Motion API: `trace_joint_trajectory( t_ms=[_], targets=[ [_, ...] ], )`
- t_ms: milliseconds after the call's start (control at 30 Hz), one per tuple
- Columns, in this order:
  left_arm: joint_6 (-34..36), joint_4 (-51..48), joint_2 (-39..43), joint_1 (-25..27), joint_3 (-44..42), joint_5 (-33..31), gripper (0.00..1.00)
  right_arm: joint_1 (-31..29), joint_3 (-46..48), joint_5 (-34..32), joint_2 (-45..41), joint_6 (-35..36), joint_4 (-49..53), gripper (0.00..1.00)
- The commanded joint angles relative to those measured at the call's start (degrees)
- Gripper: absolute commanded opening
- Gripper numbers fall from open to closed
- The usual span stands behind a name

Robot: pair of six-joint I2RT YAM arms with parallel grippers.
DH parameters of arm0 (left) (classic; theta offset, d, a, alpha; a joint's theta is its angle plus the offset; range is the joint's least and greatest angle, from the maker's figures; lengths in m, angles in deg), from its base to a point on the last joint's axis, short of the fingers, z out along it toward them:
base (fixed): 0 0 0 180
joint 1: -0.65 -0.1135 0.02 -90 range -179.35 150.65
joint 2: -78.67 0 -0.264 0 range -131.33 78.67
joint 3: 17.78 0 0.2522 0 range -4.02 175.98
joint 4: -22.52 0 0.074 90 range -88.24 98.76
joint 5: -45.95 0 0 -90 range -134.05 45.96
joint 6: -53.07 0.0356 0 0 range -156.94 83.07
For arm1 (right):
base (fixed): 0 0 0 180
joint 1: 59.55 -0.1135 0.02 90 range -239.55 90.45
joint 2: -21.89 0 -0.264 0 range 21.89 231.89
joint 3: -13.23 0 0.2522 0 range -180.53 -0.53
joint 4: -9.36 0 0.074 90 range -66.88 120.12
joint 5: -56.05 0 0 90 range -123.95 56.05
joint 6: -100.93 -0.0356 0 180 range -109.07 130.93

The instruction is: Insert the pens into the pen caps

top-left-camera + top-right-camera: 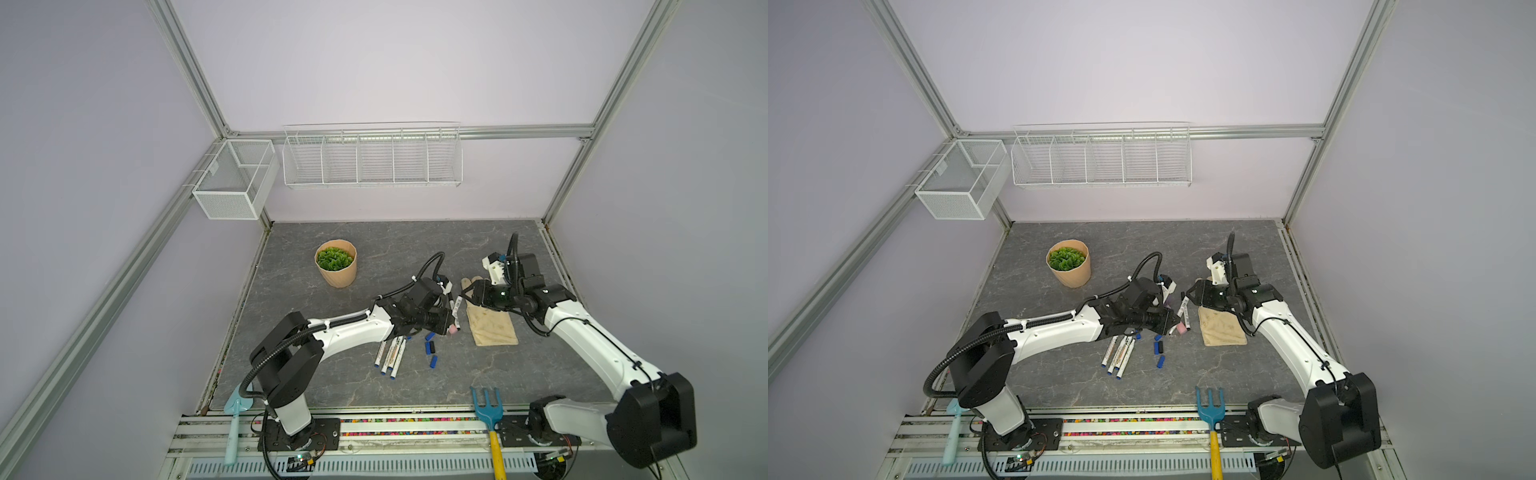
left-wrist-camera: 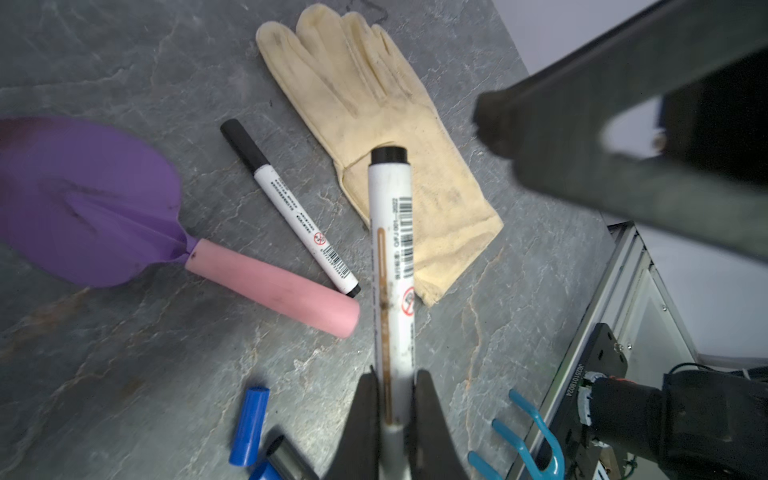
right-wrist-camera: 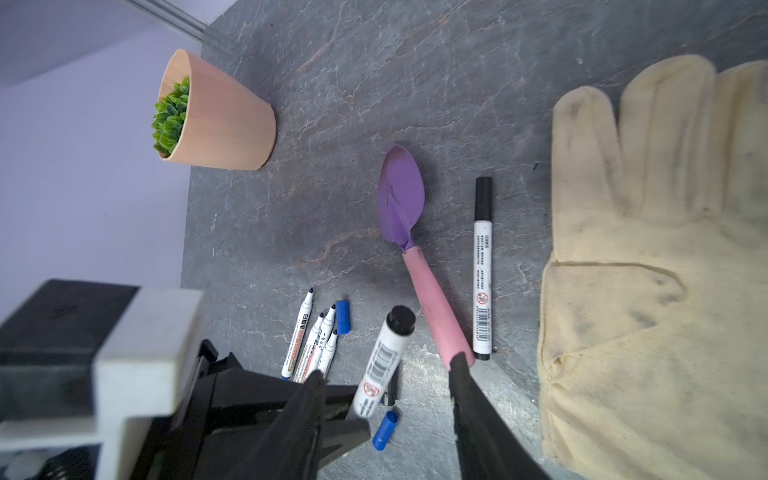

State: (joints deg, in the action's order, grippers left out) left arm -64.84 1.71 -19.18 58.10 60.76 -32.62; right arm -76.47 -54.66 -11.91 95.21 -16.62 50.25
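The white pen needs to be reached and grabbed by its black end with my right gripper. The pen's opposite end then stays free to go into a cap.
My left gripper (image 2: 395, 376) is shut on a white pen (image 2: 390, 266) with a barcode label, held above the table. Its black end points toward my right gripper (image 3: 386, 374), which stands open just short of that pen (image 3: 382, 361), touching nothing. In both top views the two grippers (image 1: 451, 315) (image 1: 465, 293) face each other mid-table. A black-capped pen (image 2: 291, 208) lies beside the trowel. Several uncapped pens (image 1: 390, 357) with blue ends lie side by side nearer the front. Loose blue pen caps (image 1: 432, 353) and a black cap (image 2: 286, 457) lie next to them.
A purple trowel (image 3: 401, 195) with a pink handle and a cream glove (image 1: 492, 328) lie under and beside the grippers. A tan pot (image 1: 336, 264) with a green plant stands at the back left. A blue rake (image 1: 486, 405) sits at the front edge. White wire baskets (image 1: 372, 156) hang on the wall.
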Motion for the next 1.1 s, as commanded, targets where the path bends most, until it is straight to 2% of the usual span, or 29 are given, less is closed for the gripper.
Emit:
trace_joint_trajectory(
  t_ms=[0,200,300,433,533,633,700,867,1067],
  targets=[
    [0.83,3.47,1.86,0.38,-0.26,0.34,0.0,-1.77,-1.28,2.98,2.14,-1.27,-1.29,0.51],
    [1.01,4.73,2.84,0.43,-1.13,0.69,0.0,-2.4,-0.92,2.14,3.87,-1.63,-1.4,0.48],
    [1.2,4.85,3.37,0.47,-1.39,0.96,0.0,-2.48,-0.57,2.49,4.36,-2.02,-2.53,0.38],
    [0.86,5.97,4.4,0.47,-3.13,0.46,0.0,-2.41,-0.72,4.33,5.55,-3.32,-4.14,0.18],
    [0.26,7.02,5.69,0.47,-4.72,-1.25,0.01,-2.42,-0.58,5.28,5.6,-4.59,-5.1,0.12],
    [-0.57,9.18,8.06,0.47,-7.06,-3.66,0.36,-2.24,0.07,5.63,5.16,-6.88,-7.04,0.1],
    [-0.93,11.29,9.93,0.47,-8.91,-5.11,0.47,-1.66,0.33,6.14,4.94,-9.11,-8.67,0.1],
    [0.18,13.55,14.07,0.47,-12.65,-8.68,0.54,0.46,0.08,11.37,6.07,-15.7,-12.49,0.1],
    [7.45,11.43,20.81,0.87,-16.88,-16.87,0.58,1.48,-3.33,17.52,7.71,-16.82,-6.09,0.1]
  ],
)
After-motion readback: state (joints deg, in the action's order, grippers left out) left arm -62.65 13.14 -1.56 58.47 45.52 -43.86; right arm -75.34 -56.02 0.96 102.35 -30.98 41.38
